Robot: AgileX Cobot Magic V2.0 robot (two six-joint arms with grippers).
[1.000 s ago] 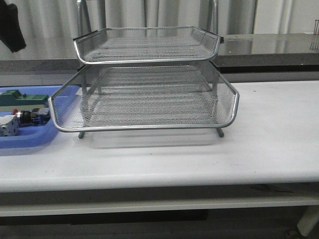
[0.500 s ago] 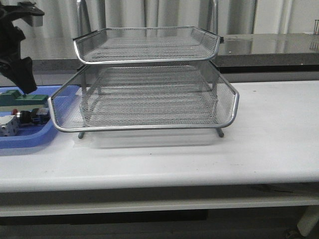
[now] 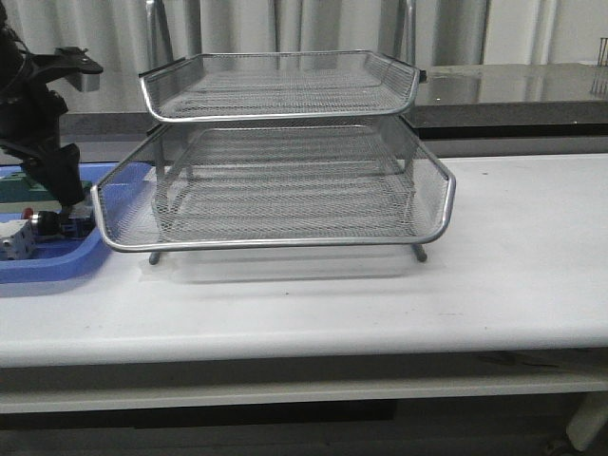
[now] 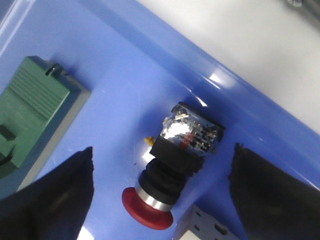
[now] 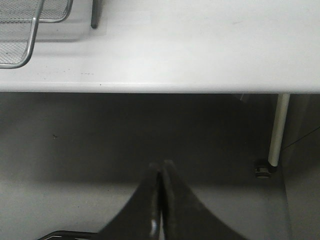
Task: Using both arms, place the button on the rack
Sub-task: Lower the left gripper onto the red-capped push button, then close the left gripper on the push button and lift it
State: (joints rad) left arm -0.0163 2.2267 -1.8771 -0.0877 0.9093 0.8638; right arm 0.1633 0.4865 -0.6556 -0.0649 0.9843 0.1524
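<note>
My left gripper's fingers are still higher than the button's black-and-silver body [image 4: 182, 142], which is lower in the blue bin [image 4: 117, 107]. They would miss it if they closed now, so my left gripper should go down first.
The button [image 4: 172, 160] lies on its side in the blue bin, red cap toward the camera, black-and-silver body behind it. It shows small in the front view [image 3: 43, 220]. My left gripper [image 4: 164, 149] is open just above it, one finger [image 4: 60, 192] on each side, not touching. In the front view the left gripper [image 3: 65, 195] hangs over the bin, left of the rack [image 3: 285, 171]. The rack's silver mesh trays are empty. My right gripper [image 5: 161, 167] is shut and empty, above table height, out past the front edge; it is out of the front view.
The blue bin [image 3: 57, 266] also holds a flat green block [image 4: 30, 115] and a white cube [image 4: 202, 227] right next to the button's cap. The rack's corner [image 5: 25, 45] and a table leg [image 5: 277, 130] show in the right wrist view.
My left arm has come down from the upper left into view and lowered over the blue bin. The rack and the button have not moved.
</note>
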